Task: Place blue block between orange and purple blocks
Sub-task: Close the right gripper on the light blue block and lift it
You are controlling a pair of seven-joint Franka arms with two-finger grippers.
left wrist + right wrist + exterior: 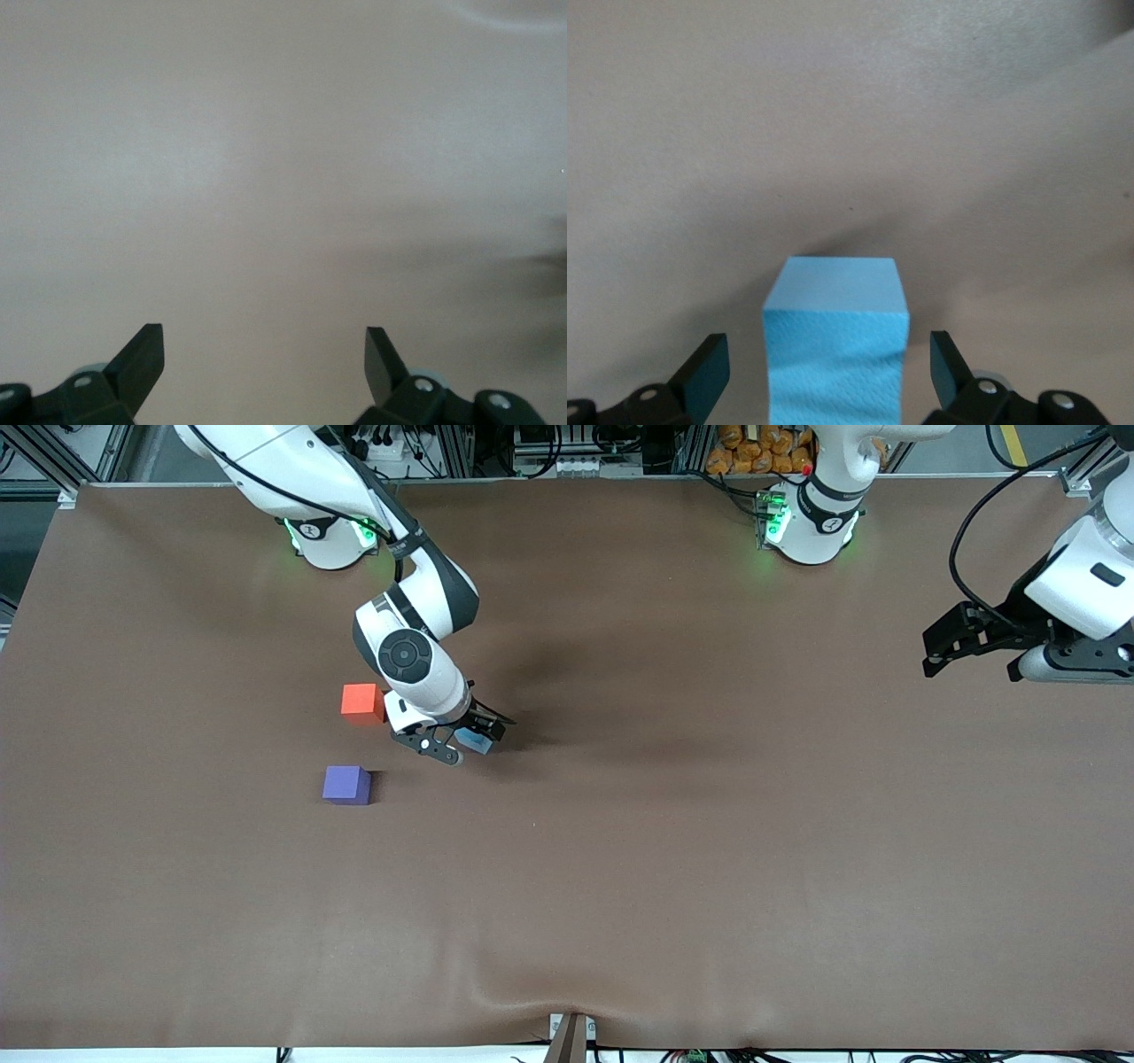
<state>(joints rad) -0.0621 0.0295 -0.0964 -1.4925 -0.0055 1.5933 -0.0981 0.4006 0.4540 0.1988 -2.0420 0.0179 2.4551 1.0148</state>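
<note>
My right gripper's fingers are on either side of the blue block and would catch it by closing now, so my right gripper closes next.
The light sky-blue block [476,741] sits on the brown table, toward the left arm's end from the other two cubes. My right gripper [468,740] is down around it and open. In the right wrist view the blue block [835,301] stands between the fingers of the right gripper [828,376] with a gap on each side. The orange block [362,701] lies beside the right wrist. The purple block [346,785] lies nearer to the front camera than the orange one, with bare table between them. My left gripper [930,654] waits open and empty over the left arm's end of the table [264,363].
The brown table mat [673,850] has a raised wrinkle at its edge nearest the front camera [532,1001]. Both arm bases stand along the edge farthest from that camera. The right arm's wrist hangs over the table just beside the orange block.
</note>
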